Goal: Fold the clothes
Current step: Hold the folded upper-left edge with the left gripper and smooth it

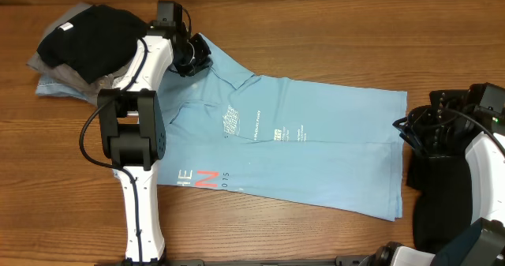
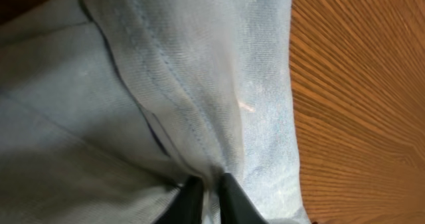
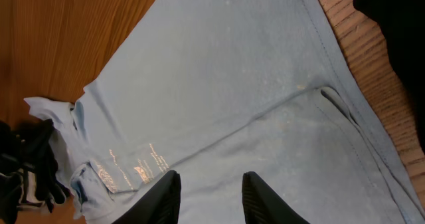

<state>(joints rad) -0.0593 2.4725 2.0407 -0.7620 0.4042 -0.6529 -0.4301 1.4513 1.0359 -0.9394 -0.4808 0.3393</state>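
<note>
My right gripper grabs the T-shirt's far corner near the dark cloth next, so that both grippers fold the T-shirt's far edge over.
A light sky-blue T-shirt (image 1: 316,147) with white logos and orange-red lettering lies spread across the middle of the wooden table. My left gripper (image 1: 192,57) sits at the shirt's far-left upper corner. In the left wrist view its fingers (image 2: 211,191) stand almost together, pinching a raised ridge of the blue fabric (image 2: 199,84). My right gripper (image 1: 406,132) hovers by the shirt's right edge. In the right wrist view it (image 3: 211,191) stands open above the flat shirt (image 3: 232,84), with nothing between its fingers.
A pile of other clothes sits at the back left: a black garment (image 1: 87,33) on top of grey and pale blue ones (image 1: 55,80). A dark cloth (image 1: 438,211) lies under the right arm. The left arm's column (image 1: 138,195) stands on the shirt's left side.
</note>
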